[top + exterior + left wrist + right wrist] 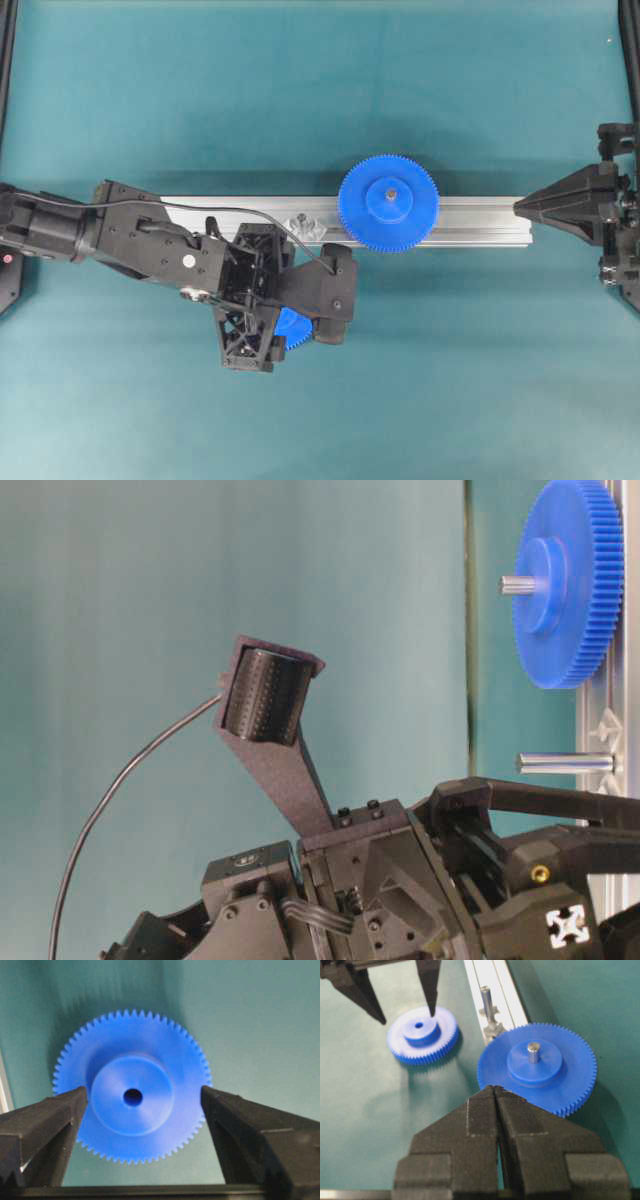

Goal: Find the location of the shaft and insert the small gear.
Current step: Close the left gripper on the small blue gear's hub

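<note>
My left gripper's fingers are above the raised hub [132, 1095], and the toothed disc [187, 1080] shows beside it. They should go lower before they close on the hub.
The small gear [132, 1097] is a blue toothed disc with a raised hub and a dark centre hole. It lies flat on the teal table in front of the rail, mostly hidden under my left arm in the overhead view [293, 330]. My left gripper [144, 1092] is open just above it, with one finger on each side. It also shows in the right wrist view [422, 1035]. The shaft [305, 226] is a small silvery pin on a clear mount on the rail [486, 1000], left of the large gear. My right gripper [493, 1088] is shut and empty.
An aluminium rail [480, 222] runs across the table's middle. The large blue gear [388, 203] sits on it on a grey pin, just right of the shaft. My right gripper [520, 207] points at the rail's right end. The left arm's cable [120, 780] arcs above it.
</note>
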